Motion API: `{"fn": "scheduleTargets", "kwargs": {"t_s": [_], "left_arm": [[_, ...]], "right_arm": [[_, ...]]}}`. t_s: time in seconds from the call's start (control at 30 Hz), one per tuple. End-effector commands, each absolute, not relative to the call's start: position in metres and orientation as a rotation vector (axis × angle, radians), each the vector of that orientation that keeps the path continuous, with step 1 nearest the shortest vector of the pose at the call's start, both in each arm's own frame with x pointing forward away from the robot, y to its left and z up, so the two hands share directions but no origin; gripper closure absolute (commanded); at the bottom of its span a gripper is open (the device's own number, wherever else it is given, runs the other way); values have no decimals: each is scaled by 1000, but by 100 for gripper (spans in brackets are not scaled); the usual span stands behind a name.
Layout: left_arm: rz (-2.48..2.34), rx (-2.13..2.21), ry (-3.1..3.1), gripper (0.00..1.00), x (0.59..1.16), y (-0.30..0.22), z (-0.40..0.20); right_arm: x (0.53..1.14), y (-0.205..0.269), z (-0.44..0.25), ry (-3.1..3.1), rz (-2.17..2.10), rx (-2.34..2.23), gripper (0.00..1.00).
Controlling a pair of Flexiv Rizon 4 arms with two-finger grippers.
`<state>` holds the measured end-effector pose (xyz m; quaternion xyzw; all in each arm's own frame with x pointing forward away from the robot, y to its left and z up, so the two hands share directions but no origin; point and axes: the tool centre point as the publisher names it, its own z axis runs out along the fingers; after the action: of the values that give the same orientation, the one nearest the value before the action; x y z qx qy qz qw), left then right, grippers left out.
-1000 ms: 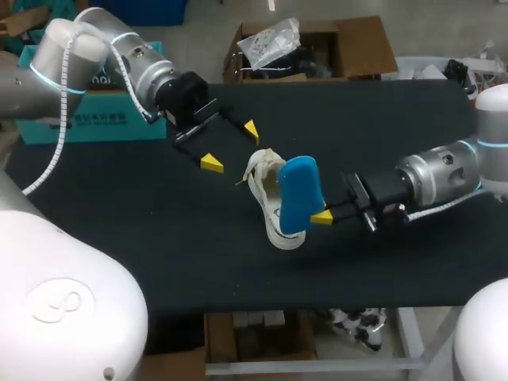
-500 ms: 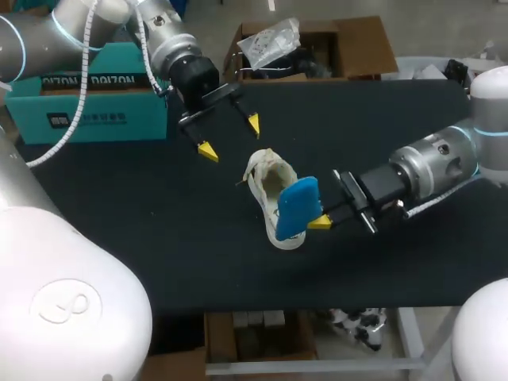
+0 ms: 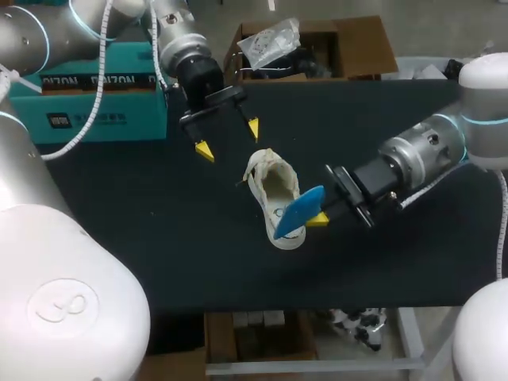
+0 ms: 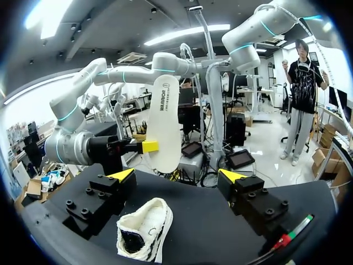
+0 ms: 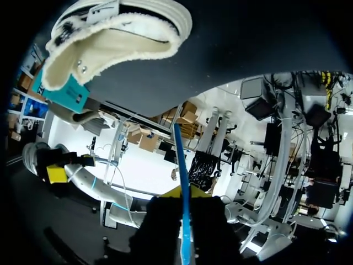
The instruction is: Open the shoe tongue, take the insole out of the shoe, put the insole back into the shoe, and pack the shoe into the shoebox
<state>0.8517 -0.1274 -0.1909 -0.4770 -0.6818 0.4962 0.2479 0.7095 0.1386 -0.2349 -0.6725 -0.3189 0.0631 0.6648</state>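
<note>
The insole should go back into the shoe [image 4: 146, 229], so my left gripper should next grab the insole by its unprinted end [image 4: 165, 161].
A cream shoe [image 3: 270, 186] lies on the black table with its opening up. My right gripper [image 3: 319, 219] is shut on a blue insole [image 3: 298, 213], holding it tilted over the shoe's near end. In the right wrist view the insole [image 5: 181, 182] shows edge-on between the fingers, with the shoe [image 5: 110, 41] ahead. My left gripper [image 3: 228, 136] hangs open behind the shoe, holding nothing. In its own view the left gripper [image 4: 177, 175] has the shoe [image 4: 144, 236] below it and the insole's white top face [image 4: 164, 131] beyond. The teal shoebox [image 3: 95, 95] stands at the back left.
The black tabletop [image 3: 159, 238] stretches left and in front of the shoe, as far as the front edge [image 3: 317, 308].
The right gripper has turned and lowered the insole, from flat-on to slanted over the shoe. The left arm has swung back and up; its gripper has drawn slightly away from the shoe.
</note>
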Motion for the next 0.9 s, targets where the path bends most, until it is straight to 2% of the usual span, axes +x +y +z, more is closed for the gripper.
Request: {"fn": "scheduleTargets", "kwargs": {"t_s": [0.03, 0.83, 0.9], "left_arm": [[1344, -1305, -1841, 0, 856, -128, -192], [1344, -1305, -1841, 0, 856, -128, -192], [1384, -1281, -1922, 0, 842, -129, -189]], "right_arm": [[715, 139, -237, -728, 159, -1507, 100], [715, 139, -237, -728, 159, -1507, 100], [715, 139, -237, -728, 159, -1507, 100]]}}
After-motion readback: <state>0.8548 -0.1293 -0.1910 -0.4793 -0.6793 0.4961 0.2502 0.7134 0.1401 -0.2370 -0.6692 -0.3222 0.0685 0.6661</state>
